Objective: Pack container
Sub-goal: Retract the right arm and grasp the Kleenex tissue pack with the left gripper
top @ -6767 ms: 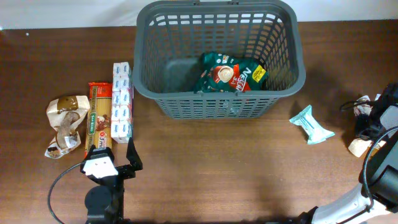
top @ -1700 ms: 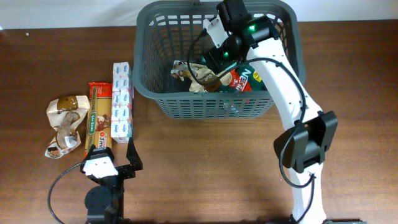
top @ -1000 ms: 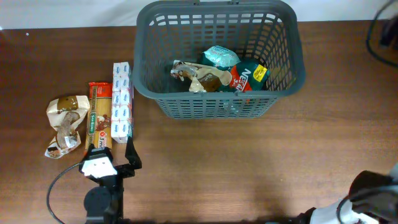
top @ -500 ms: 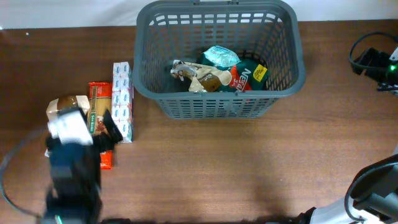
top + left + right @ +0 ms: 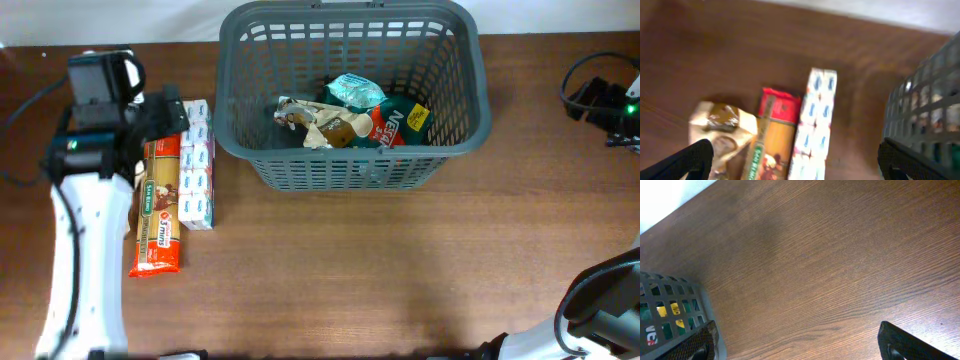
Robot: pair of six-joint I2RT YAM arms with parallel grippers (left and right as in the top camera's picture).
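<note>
I will next grab the box with my left gripper by its long sides near the middle, across its narrow width, to lift the white-and-blue box [image 5: 197,165] into the container [image 5: 350,160].
The container [image 5: 350,160], a large dark grey slotted basket, stands at the far middle of the table. In it lie a green coffee packet [image 5: 398,122], a teal packet [image 5: 357,89] and a crumpled beige packet [image 5: 318,125]. My left gripper [image 5: 160,118] hangs open over the far ends of an orange pasta packet [image 5: 160,210] and a white-and-blue box [image 5: 197,165]. In the left wrist view, the left gripper [image 5: 800,165] holds nothing; the pasta packet [image 5: 772,142], the box [image 5: 816,117] and a beige bag [image 5: 720,131] lie below it. My right gripper [image 5: 590,98] is open over bare wood at the far right.
The basket wall [image 5: 927,107] rises right of the box in the left wrist view. In the right wrist view, the right gripper [image 5: 800,347] is over bare table, with a basket corner [image 5: 670,305] at the left. My left arm [image 5: 85,250] covers the beige bag from above.
My left arm has swung from the near left edge to the far left, over the packets. The right arm left the basket and rests at the far right; the teal and beige packets lie inside.
</note>
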